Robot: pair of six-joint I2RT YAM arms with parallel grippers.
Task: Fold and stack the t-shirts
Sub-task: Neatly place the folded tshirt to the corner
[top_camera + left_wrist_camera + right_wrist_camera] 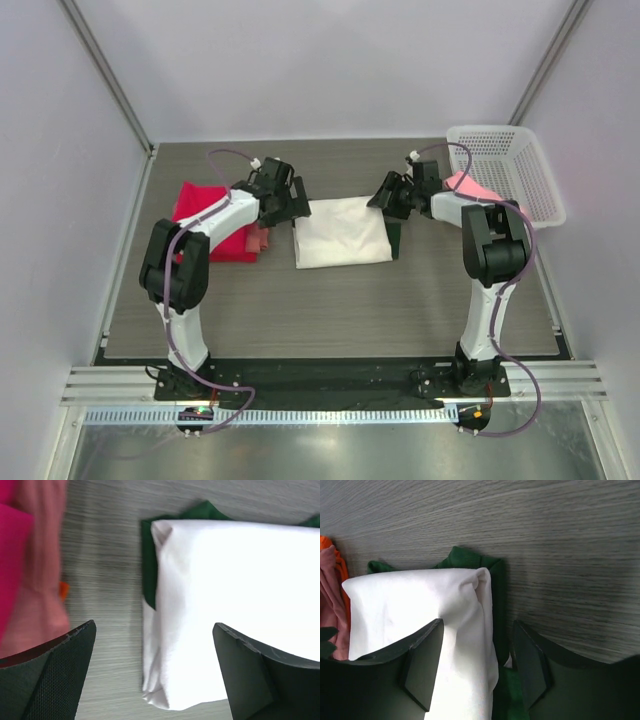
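The cream-white t-shirt is folded and should stay folded for stacking. My left gripper will next pick it up by its far side-edge corner (pixel 312 206) (pixel 164 532), opposite my right gripper.
A folded cream-white t-shirt (pixel 342 232) with dark green showing at its right edge lies mid-table. My left gripper (pixel 297 210) hovers at its left edge, open wide. In the left wrist view this gripper (pixel 155 627) straddles the white fold (pixel 220 590) and grips nothing. My right gripper (pixel 381 200) is at the shirt's right edge. In the right wrist view it (pixel 477 630) stands open around the white fold (pixel 410 600) and green cloth (pixel 470 560), not clamped. Folded red-pink t-shirts (pixel 213 225) with a salmon one (pixel 262 240) lie at the left.
A white mesh basket (pixel 520 165) stands at the back right, with a light pink shirt (pixel 468 185) hanging over its near-left rim. Grey walls enclose the table on three sides.
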